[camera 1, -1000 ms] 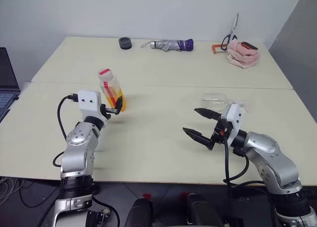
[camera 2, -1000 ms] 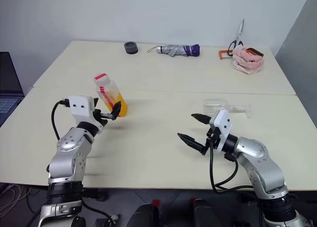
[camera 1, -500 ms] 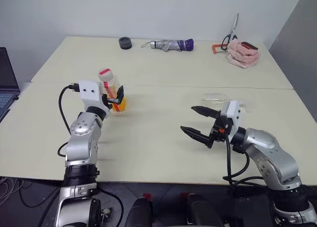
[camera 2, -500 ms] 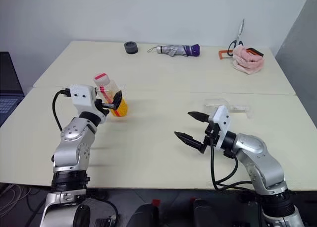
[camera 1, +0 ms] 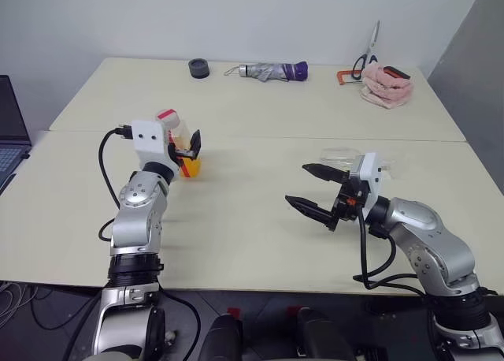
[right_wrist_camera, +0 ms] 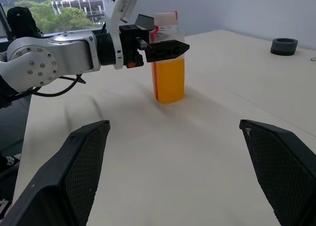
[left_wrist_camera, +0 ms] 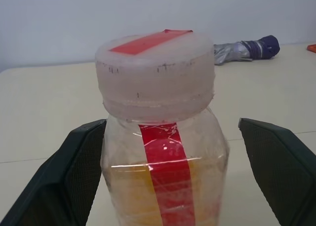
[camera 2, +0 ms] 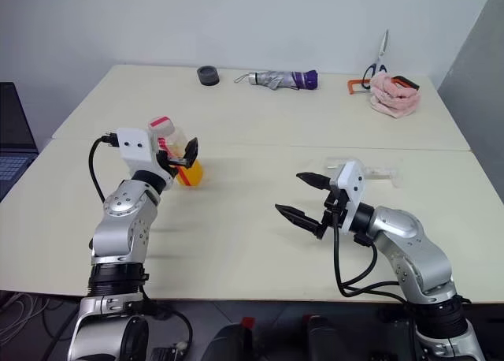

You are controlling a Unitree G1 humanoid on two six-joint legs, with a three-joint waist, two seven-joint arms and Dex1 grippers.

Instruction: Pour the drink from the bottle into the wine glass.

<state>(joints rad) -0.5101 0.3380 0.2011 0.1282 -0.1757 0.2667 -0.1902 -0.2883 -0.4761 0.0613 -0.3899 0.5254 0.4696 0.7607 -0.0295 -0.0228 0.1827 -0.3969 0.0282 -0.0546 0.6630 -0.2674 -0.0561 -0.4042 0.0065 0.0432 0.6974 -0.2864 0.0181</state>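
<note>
My left gripper closes on the bottle next, since the fingers reach past both sides of the bottle under the cap. Closing now would catch the bottle.
The bottle stands upright on the table, about half full of the orange drink, with a red label strip and a red-topped cap. My left gripper is open, one finger on each side of the bottle's shoulder just under the cap, with gaps showing between the fingers and the plastic. My right gripper is open over the table to the right, empty and pointing toward the bottle. The wine glass is clear and appears to lie on its side just behind the right hand, partly hidden by it.
At the back of the far table lie a black roll, a folded grey-and-purple umbrella, scissors and a pink cloth. A laptop sits at the left edge. A seam joins the two tables.
My left gripper has risen and moved forward, from the bottle's lower body to just under its cap, still open. The right gripper has hardly moved.
</note>
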